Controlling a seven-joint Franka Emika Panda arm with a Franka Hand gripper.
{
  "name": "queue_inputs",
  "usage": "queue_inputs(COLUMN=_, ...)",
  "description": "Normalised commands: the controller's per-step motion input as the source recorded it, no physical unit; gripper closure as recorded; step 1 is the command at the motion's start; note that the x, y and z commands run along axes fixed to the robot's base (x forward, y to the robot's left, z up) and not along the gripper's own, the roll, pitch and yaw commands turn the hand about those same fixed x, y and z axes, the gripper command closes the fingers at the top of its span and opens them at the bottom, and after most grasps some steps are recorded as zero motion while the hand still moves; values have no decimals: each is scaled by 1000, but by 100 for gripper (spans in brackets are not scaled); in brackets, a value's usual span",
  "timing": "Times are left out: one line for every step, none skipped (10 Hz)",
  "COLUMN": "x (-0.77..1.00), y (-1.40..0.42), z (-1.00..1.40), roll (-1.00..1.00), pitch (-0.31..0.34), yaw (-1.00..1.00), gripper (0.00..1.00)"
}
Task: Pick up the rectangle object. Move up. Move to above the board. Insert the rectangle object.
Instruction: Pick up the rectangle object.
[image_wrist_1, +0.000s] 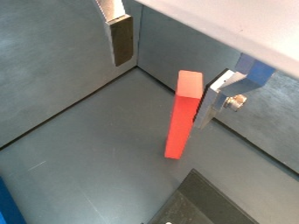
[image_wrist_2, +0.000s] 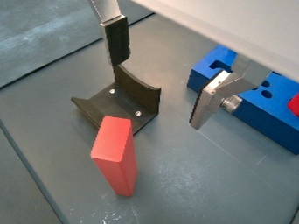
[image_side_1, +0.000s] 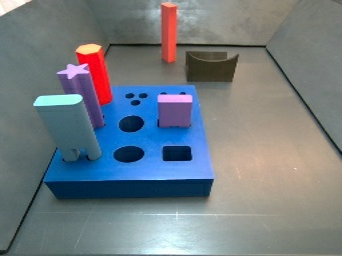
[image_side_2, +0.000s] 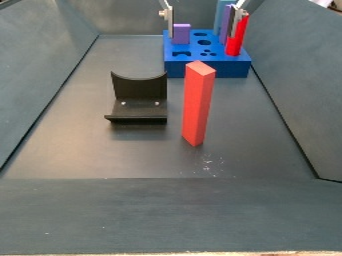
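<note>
Next, my gripper grabs the rectangle object by its upper end (image_side_1: 168, 10) to fit it into the board (image_side_1: 127, 185).
The rectangle object, a tall red-orange bar, stands upright on the grey floor, free of any hold, in both side views (image_side_1: 170, 32) (image_side_2: 198, 100). The gripper shows in the wrist views (image_wrist_1: 166, 72) (image_wrist_2: 162, 74) and at the top of one side view. It is open and empty, hanging above the floor. In a wrist view the bar (image_wrist_1: 181, 114) has its top close beside one silver finger (image_wrist_1: 211, 101). In a wrist view the bar (image_wrist_2: 114, 153) stands below and off to the side of the fingers. The blue board (image_side_1: 127, 185) (image_side_2: 214, 68) (image_wrist_2: 263, 101) lies apart from the bar.
The dark fixture (image_side_1: 211, 66) (image_side_2: 136, 98) (image_wrist_2: 122, 101) stands near the bar. The board holds a red peg with a yellowish top (image_side_1: 91, 68), a purple star peg (image_side_1: 74, 85), a light blue piece (image_side_1: 67, 125) and a short purple block (image_side_1: 174, 108). Grey walls enclose the floor.
</note>
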Motion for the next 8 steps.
queue_inputs(x=0, y=40, z=-186, roll=0, pitch=0, yaw=43, gripper=0)
queue_inputs(x=34, y=357, z=-629, roll=46, pitch=0, yaw=509, gripper=0)
queue_inputs(x=0, y=394, z=-683, roll=57, pitch=0, yaw=689, gripper=0)
queue_inputs(x=0, y=451, z=-483, roll=0, pitch=0, yaw=689, gripper=0)
queue_inputs(x=-23, y=506, z=-594, roll=-43, pitch=-116, yaw=703, gripper=0)
queue_inputs(x=-123, y=491, z=-714, roll=-11, pitch=-154, yaw=766, gripper=0)
queue_inputs(x=-3, y=477, z=-534, roll=-14, pitch=-89, yaw=726, gripper=0)
queue_inputs(x=194, y=234, z=-317, roll=-21, pitch=0, yaw=526, gripper=0)
